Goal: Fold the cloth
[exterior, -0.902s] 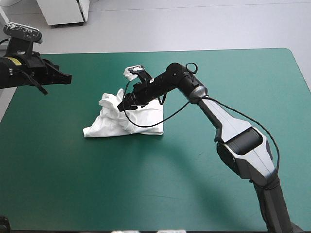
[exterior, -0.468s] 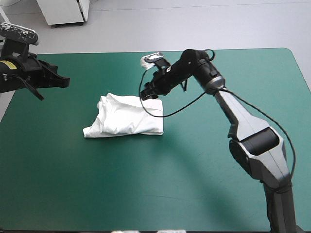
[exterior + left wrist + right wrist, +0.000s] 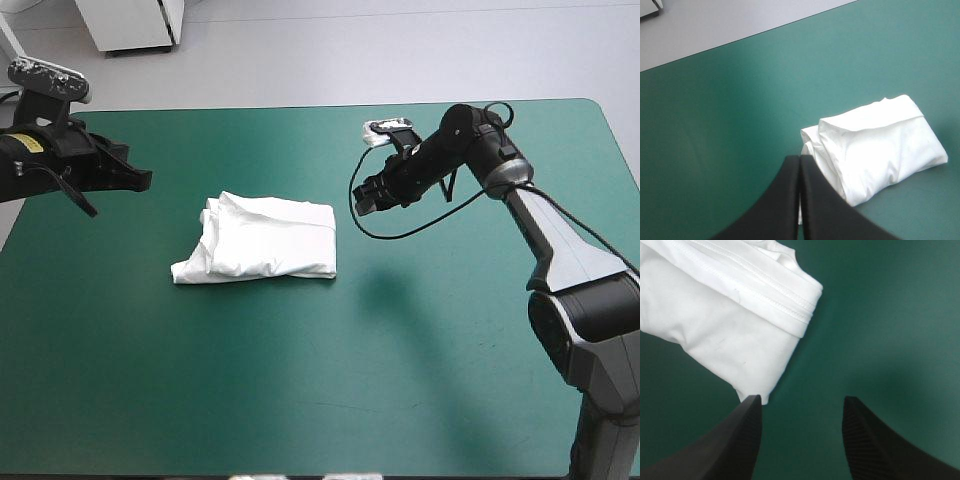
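My right gripper pinches the T-shirt (image 3: 262, 240) by its end with the stitched hems next, to draw the folded bundle across the teal-green cover.
The white T-shirt (image 3: 262, 240) lies as a folded bundle on the teal-green cover, left of the middle. My right gripper (image 3: 362, 198) hovers to its right, apart from it, open and empty; in the right wrist view the right gripper (image 3: 801, 401) frames bare cover, with the T-shirt (image 3: 725, 320) just ahead of one finger. My left gripper (image 3: 143, 177) is raised near the table's left edge, shut and holding nothing. In the left wrist view the left gripper (image 3: 800, 159) points past the T-shirt (image 3: 875, 147), which lies ahead and to one side.
The table's far edge (image 3: 350, 104) runs behind both grippers, with grey floor beyond it. The teal-green cover (image 3: 300, 370) spreads toward the near edge in front of the bundle.
My right gripper let go of the T-shirt and drew back to the right, away from it. The lifted fold dropped, leaving a flat bundle. The left arm barely shifted.
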You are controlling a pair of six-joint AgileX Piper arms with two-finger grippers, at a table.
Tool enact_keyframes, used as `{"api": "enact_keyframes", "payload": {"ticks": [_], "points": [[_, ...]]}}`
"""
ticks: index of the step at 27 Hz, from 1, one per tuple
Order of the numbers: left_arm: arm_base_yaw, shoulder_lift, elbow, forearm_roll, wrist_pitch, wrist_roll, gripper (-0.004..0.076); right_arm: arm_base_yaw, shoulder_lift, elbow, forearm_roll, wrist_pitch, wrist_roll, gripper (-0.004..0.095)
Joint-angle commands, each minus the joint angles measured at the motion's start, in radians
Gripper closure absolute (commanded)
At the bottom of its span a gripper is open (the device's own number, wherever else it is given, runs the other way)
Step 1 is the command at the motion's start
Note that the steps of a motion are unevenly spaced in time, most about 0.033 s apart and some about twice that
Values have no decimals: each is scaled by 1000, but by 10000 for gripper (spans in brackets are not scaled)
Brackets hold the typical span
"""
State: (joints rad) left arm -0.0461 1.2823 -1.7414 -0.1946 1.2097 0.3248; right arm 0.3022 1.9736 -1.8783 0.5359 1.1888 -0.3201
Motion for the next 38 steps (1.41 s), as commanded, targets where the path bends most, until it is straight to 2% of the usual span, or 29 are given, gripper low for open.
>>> {"api": "enact_keyframes", "payload": {"ticks": [1, 10, 20, 32, 34, 36, 37, 38], "points": [[-7, -27, -23, -25, -65, -5, 733, 0, 3, -15, 110, -46, -36, 429], [-7, -27, -23, -16, -69, -5, 733, 6, 127, -17, 224, -38, -76, 427], [-7, -24, -23, -9, -84, -5, 733, 33, 192, -21, 300, -61, -111, 425], [-7, -24, -23, 3, -78, -5, 733, 98, 266, -100, 304, -83, -108, 426], [-7, -24, -23, 3, -73, -5, 733, 99, 277, -100, 291, -81, -98, 482], [-7, -24, -23, 3, -72, -5, 733, 99, 285, -100, 284, -77, -110, 662], [-7, -24, -23, 3, -69, -5, 733, 99, 285, -100, 271, -77, -125, 810], [-7, -24, -23, 3, -69, -5, 733, 99, 285, -100, 263, -77, -138, 897]]}}
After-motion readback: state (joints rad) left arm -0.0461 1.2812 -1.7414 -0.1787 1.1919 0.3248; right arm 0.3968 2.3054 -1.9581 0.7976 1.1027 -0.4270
